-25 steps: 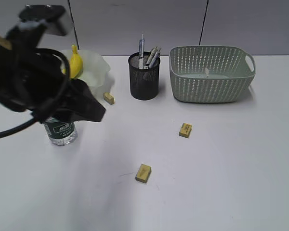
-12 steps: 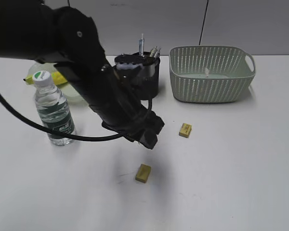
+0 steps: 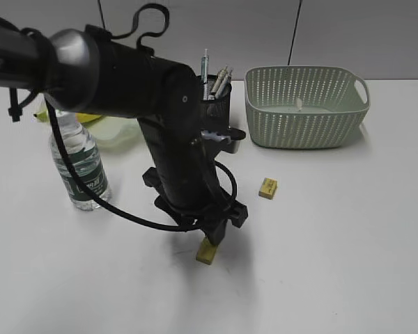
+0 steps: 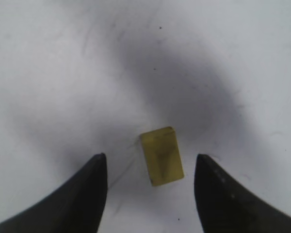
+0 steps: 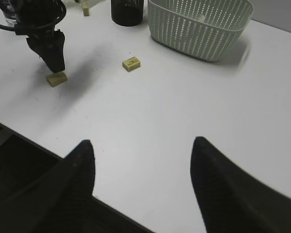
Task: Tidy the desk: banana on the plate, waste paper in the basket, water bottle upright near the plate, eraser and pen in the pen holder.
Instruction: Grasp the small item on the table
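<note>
The yellow eraser [image 3: 207, 251] [image 4: 161, 156] is still below my fingers, so I need to lower my left gripper before I close it, because closing now would miss the eraser.
My left gripper [image 3: 219, 233] is open and hangs just above a yellow eraser [image 3: 207, 251] on the white desk [image 3: 334, 243]. In the left wrist view the eraser [image 4: 161, 156] lies between the spread jaws [image 4: 151, 156], nearer the right one. A second eraser [image 3: 267, 188] lies further right. The water bottle [image 3: 76, 163] stands upright at the left, in front of the pale green plate [image 3: 120, 131] holding the banana [image 3: 40, 115]. The black pen holder [image 3: 221, 104] with pens is partly hidden by the arm. My right gripper [image 5: 143, 141] is open and empty over the desk's near edge.
The sage-green basket [image 3: 305, 104] stands at the back right with a small white scrap inside. The right wrist view shows the basket [image 5: 199, 24], both erasers [image 5: 56, 78] [image 5: 131, 63], and a third eraser [image 5: 86, 7] by the pen holder [image 5: 127, 10]. The desk edge [image 5: 48, 153] runs close below.
My left arm has left the bottle, which now stands upright, and swung right and down to hang over the front eraser with its jaws open.
</note>
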Tool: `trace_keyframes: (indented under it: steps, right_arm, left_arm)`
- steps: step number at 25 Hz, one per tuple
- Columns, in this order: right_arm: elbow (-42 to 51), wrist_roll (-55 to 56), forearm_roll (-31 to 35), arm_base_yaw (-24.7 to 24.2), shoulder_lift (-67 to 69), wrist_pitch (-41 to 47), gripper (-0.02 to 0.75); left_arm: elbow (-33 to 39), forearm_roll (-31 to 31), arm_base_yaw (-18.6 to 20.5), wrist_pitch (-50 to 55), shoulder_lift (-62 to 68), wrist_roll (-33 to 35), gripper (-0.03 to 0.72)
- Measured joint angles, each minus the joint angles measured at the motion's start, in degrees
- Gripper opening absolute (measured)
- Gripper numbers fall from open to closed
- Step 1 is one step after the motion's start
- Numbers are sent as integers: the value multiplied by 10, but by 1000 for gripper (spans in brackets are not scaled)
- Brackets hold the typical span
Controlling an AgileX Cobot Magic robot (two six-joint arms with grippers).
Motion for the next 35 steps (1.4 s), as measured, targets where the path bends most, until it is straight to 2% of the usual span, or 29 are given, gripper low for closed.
trace_keyframes:
  steps: [17, 23, 29, 31, 33, 34, 35]
  right_arm:
    - [0, 0, 0, 0, 0, 0, 494]
    - [0, 0, 0, 0, 0, 0, 494]
    - [0, 0, 0, 0, 0, 0, 494]
    - [0, 0, 0, 0, 0, 0, 494]
    - [0, 0, 0, 0, 0, 0, 494]
    - [0, 0, 0, 0, 0, -1, 494]
    - [0, 0, 0, 0, 0, -1, 494]
  left_arm:
    - [-4, -2, -10, -29, 43, -8, 428]
    - [-4, 2, -10, -41, 45, -8, 354]
    - [-9, 14, -11, -24, 50, -8, 350]
    - [-10, 18, -13, -24, 51, -8, 320]
    - [-10, 26, -13, -24, 51, -8, 212]
    - [-10, 25, -13, -24, 51, -8, 181]
    - [-10, 25, -13, -24, 51, -8, 185]
